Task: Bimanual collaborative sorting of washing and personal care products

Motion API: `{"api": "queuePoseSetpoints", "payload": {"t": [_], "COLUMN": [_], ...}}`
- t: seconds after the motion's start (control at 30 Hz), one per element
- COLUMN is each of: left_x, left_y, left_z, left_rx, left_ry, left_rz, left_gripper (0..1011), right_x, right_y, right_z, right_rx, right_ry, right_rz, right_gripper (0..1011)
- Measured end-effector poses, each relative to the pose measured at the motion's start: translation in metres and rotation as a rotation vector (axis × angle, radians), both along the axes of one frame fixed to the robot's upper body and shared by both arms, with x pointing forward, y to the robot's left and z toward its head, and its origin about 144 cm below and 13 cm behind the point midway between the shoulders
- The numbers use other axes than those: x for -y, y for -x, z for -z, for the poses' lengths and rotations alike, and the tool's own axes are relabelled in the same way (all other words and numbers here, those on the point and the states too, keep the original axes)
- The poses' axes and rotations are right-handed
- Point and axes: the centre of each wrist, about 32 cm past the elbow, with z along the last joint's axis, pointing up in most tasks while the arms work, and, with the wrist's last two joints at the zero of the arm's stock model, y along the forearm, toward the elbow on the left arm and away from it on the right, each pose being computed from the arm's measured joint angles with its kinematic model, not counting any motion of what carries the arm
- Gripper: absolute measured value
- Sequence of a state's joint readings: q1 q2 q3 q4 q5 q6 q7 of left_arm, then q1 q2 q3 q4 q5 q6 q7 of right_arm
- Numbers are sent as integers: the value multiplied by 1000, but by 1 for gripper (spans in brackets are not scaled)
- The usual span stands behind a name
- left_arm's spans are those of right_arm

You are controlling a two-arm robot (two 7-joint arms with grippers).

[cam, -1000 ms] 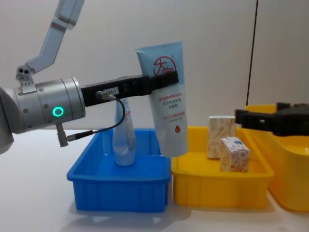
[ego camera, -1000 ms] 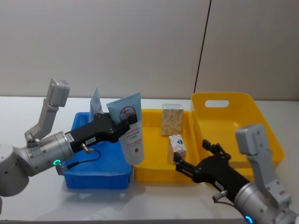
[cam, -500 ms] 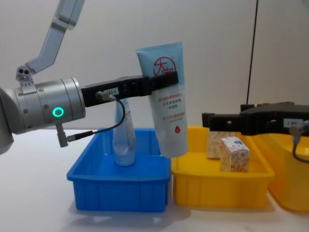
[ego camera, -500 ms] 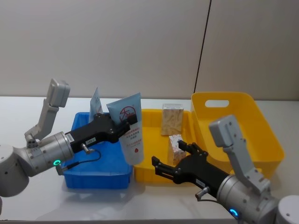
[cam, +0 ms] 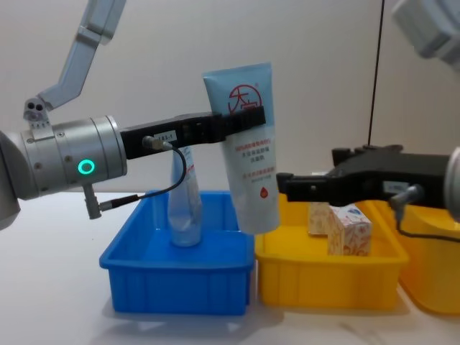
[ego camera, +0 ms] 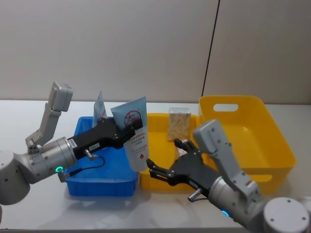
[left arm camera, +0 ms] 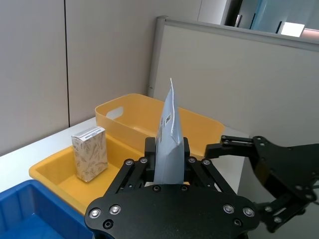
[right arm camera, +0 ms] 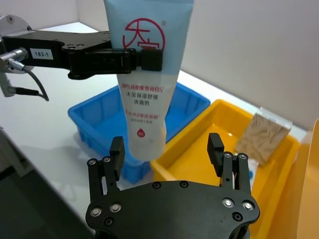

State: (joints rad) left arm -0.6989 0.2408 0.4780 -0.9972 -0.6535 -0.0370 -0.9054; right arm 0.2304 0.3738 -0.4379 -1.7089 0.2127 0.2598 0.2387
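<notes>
My right gripper should grab the pale-blue tube next by its capped lower end [ego camera: 139, 163], so the tube can be sorted into the large yellow bin.
My left gripper [ego camera: 137, 126] is shut on a pale-blue tube [ego camera: 137, 141] with red print and holds it upright, cap down, above the seam between the blue bin [ego camera: 101, 186] and the yellow tray [ego camera: 156, 122]. In the chest view the left gripper [cam: 248, 115] clamps the tube [cam: 248, 169] near its top. My right gripper [ego camera: 163, 155] is open, its fingers [right arm camera: 117, 147] just short of the tube's [right arm camera: 147, 79] lower end. A second tube [cam: 185, 208] stands in the blue bin. A tall beige carton [ego camera: 179, 124] and a small patterned carton [cam: 350, 230] stand in the tray.
A large yellow bin [ego camera: 252, 124] with a handle slot sits right of the tray. The blue bin [cam: 176, 291], the tray [cam: 327, 287] and the large bin [cam: 431, 284] stand side by side on the white table. A grey wall rises behind.
My right gripper has swung left, from beside the large yellow bin across the tray to the tube's lower end. The left arm and tube have held still.
</notes>
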Motion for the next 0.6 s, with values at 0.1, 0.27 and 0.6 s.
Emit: {"api": "queuePoseSetpoints", "payload": {"t": [0.1,0.27,0.6], "left_x": [0,0,0], "left_y": [0,0,0], "left_z": [0,0,0], "left_rx": [0,0,0], "left_ry": [0,0,0], "left_rz": [0,0,0], "left_gripper": [236,236,236], "right_x": [-8,-21,-41], "right_y": [-6,-16,-30], "right_z": [4,11,23], "right_rx": [30,71,97], "right_ry": [20,48,81], "right_rz": [-7,-17,-23], "right_gripper": [1003,1003,1003]}}
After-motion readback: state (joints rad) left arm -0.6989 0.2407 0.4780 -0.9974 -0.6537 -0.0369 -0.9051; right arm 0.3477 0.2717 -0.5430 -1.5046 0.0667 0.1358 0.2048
